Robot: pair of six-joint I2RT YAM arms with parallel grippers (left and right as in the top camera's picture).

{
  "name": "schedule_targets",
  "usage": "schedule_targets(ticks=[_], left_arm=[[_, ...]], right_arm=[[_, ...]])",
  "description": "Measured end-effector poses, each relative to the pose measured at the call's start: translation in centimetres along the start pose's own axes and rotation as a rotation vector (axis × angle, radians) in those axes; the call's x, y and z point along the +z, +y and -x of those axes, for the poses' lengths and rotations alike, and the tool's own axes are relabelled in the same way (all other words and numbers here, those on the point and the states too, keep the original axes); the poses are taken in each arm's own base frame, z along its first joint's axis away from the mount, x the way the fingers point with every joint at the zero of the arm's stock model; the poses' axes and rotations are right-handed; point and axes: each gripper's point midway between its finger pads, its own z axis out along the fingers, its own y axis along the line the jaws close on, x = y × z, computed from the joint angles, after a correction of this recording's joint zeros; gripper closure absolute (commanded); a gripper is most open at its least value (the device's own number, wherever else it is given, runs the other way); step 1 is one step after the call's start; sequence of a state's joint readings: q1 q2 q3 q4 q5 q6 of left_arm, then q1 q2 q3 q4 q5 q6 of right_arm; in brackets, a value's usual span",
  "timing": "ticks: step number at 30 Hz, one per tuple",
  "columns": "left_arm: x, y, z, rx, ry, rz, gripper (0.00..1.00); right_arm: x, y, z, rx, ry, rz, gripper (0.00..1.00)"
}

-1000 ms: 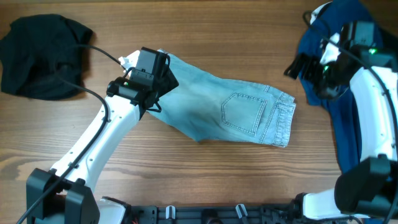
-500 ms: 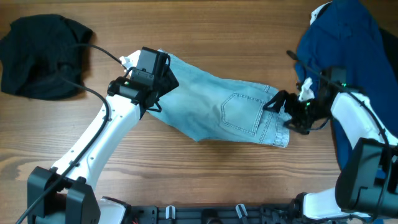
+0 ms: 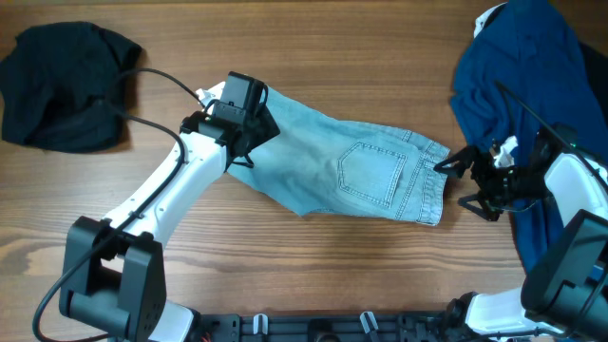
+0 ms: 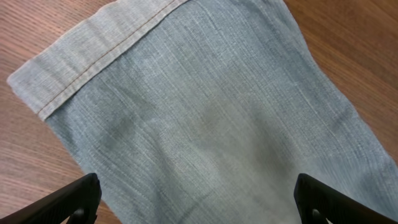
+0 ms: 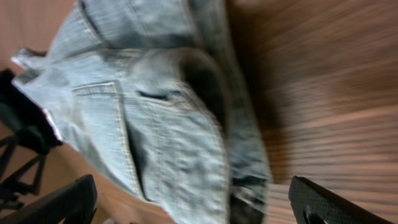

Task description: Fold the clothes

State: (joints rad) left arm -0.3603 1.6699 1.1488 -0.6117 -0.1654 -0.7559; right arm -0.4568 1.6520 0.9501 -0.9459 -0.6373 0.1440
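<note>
The waistband of the shorts needs to be folded over toward the legs. My right gripper should next grab the denim shorts (image 3: 351, 166) by the middle of the waistband edge.
The pale-blue denim shorts (image 3: 351, 166) lie flat in the middle of the table, back pocket up and waistband to the right. My left gripper (image 3: 250, 141) hovers open over their left leg end. In the left wrist view the hemmed leg (image 4: 205, 118) fills the frame, and the gripper (image 4: 199, 208) holds nothing. My right gripper (image 3: 463, 182) stands open just right of the waistband. In the blurred right wrist view the waistband (image 5: 168, 112) lies ahead of that gripper (image 5: 193, 208). A dark-blue garment (image 3: 513, 66) lies at the back right and a black one (image 3: 62, 85) at the back left.
The wooden table (image 3: 313, 266) shows bare in front of the shorts. The right arm lies over the lower part of the dark-blue garment. A black cable (image 3: 142, 119) runs from the left arm across the black garment's edge.
My right gripper has come down from the dark-blue garment to the shorts' waistband, then backed off slightly to the right. My left gripper has shifted a little right and back over the leg.
</note>
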Motion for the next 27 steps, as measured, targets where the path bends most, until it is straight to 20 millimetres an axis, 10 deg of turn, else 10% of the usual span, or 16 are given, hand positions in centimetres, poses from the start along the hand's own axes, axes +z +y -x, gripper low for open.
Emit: schedule_targets(ticks=[11, 23, 27], left_arm=[[0.0, -0.3, 0.0, 0.002, 0.002, -0.013, 0.0], [0.0, -0.5, 0.2, 0.0, -0.004, -0.025, 0.0], [0.0, -0.6, 0.2, 0.008, -0.005, -0.026, 0.0]], right_arm=[[2.7, -2.5, 0.0, 0.04, 0.041, -0.034, 0.0], [6.3, 3.4, -0.6, -0.108, 0.123, 0.213, 0.03], [8.5, 5.0, -1.2, -0.198, 0.149, 0.211, 0.89]])
